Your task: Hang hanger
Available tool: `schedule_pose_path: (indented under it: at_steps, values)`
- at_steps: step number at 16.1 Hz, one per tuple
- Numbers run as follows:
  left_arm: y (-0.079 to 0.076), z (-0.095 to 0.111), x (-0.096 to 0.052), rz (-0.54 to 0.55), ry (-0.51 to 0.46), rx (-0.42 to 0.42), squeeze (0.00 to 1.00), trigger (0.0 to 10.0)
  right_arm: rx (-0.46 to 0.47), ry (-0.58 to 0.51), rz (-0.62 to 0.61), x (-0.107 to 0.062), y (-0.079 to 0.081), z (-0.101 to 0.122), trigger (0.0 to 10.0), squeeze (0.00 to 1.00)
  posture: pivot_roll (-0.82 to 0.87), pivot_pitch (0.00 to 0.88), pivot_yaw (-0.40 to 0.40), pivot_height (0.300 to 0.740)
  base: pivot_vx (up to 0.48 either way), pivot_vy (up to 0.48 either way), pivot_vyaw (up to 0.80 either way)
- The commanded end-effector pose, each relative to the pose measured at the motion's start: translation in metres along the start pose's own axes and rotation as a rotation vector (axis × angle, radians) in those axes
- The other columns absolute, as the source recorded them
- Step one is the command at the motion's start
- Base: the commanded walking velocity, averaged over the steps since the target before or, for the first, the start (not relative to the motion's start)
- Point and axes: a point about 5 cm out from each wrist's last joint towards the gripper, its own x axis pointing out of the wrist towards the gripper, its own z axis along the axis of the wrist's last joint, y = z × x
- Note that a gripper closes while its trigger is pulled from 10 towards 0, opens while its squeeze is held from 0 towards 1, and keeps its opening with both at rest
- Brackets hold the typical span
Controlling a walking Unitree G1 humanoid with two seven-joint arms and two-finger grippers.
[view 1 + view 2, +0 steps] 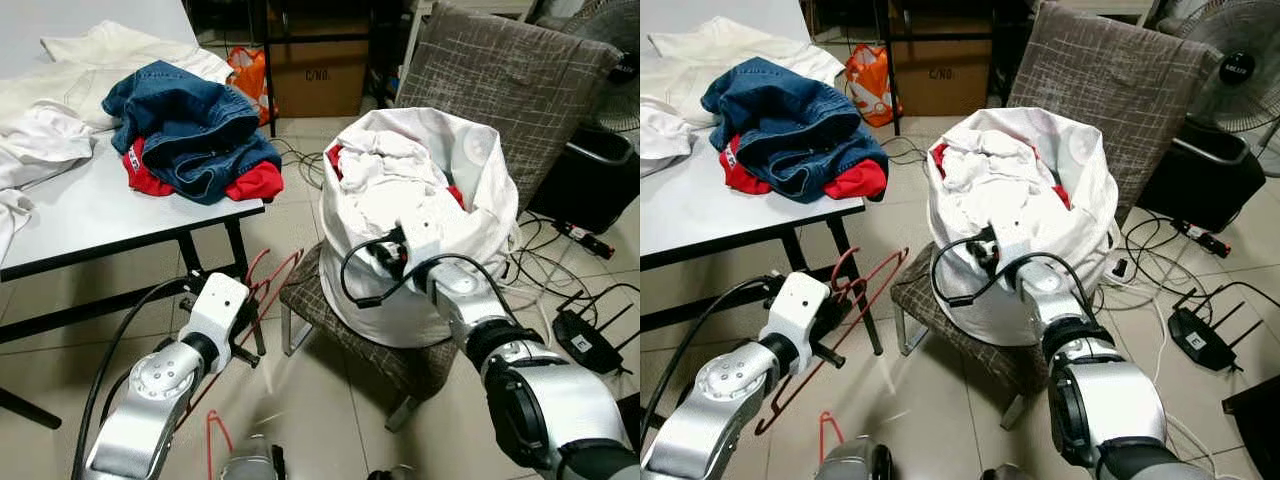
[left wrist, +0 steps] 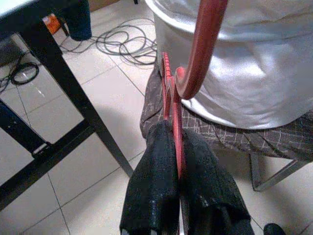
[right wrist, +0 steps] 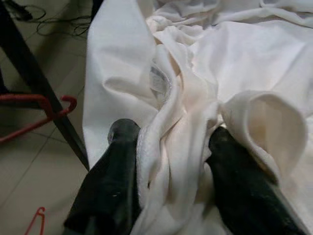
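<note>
My right gripper picks up the white garment by its neckline near the printed label point(image 3: 164, 117) next, to get it onto the red hanger.
My left gripper point(image 2: 173, 134) is shut on a red hanger point(image 2: 200, 49), pinching its thin bar low beside the table leg. The hook curves up toward the white laundry bag point(image 1: 420, 200). In the eye views the red hanger point(image 1: 865, 280) slants from the chair seat down toward the floor. The bag stands on a grey chair point(image 1: 500, 70) and is full of white clothes. My right gripper point(image 3: 171, 142) is pushed into the bag's near side, open, with a fold of white cloth point(image 3: 176, 112) lying between its two black fingers point(image 3: 122, 161).
A white table point(image 1: 90, 210) at the left carries jeans point(image 1: 190, 125), a red garment point(image 1: 250, 185) and white clothes; its black leg point(image 2: 73, 93) stands close to the hanger. A small red hanger point(image 1: 825, 430) lies on the floor. Cables and a router point(image 1: 580, 335) spread at the right.
</note>
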Motion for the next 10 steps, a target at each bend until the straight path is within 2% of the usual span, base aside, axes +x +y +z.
schedule_pose_path:
  at_steps: [1, 5, 6, 7, 9, 10]
  values:
    - [-0.001, 0.002, 0.003, -0.01, -0.008, 0.009, 0.0, 10.0, 0.041, 0.038, -0.047, -0.006, -0.01, -0.013, 0.0, 0.0, 0.21, 0.072, 0.002, 0.716, 0.0, 0.0, 0.0]
    - [-0.006, 0.015, 0.026, -0.035, -0.057, 0.001, 0.0, 10.0, -0.025, -0.207, -0.054, -0.002, -0.025, 0.053, 0.0, 0.0, 0.13, 0.014, -0.009, 0.716, 0.0, 0.0, 0.0]
    - [-0.008, 0.017, 0.029, -0.04, -0.064, 0.0, 0.0, 10.0, -0.034, -0.236, -0.053, -0.003, -0.027, 0.062, 0.0, 0.0, 0.13, 0.011, -0.009, 0.716, 0.0, 0.0, 0.0]
    - [-0.01, 0.02, 0.035, -0.054, -0.075, 0.0, 0.0, 10.0, -0.05, -0.313, -0.051, -0.004, -0.031, 0.085, 0.0, 0.0, 0.1, 0.0, -0.005, 0.716, 0.0, 0.0, 0.0]
    - [-0.013, 0.023, 0.041, -0.071, -0.085, 0.005, 0.0, 10.0, -0.078, -0.4, -0.036, -0.007, -0.032, 0.11, 0.0, 0.0, 0.09, 0.0, 0.0, 0.716, 0.0, 0.0, 0.0]
    - [-0.014, 0.026, 0.047, -0.082, -0.095, 0.011, 0.0, 10.0, -0.109, -0.48, -0.025, -0.01, -0.031, 0.133, 0.0, 0.0, 0.07, 0.0, 0.009, 0.716, 0.0, 0.0, 0.0]
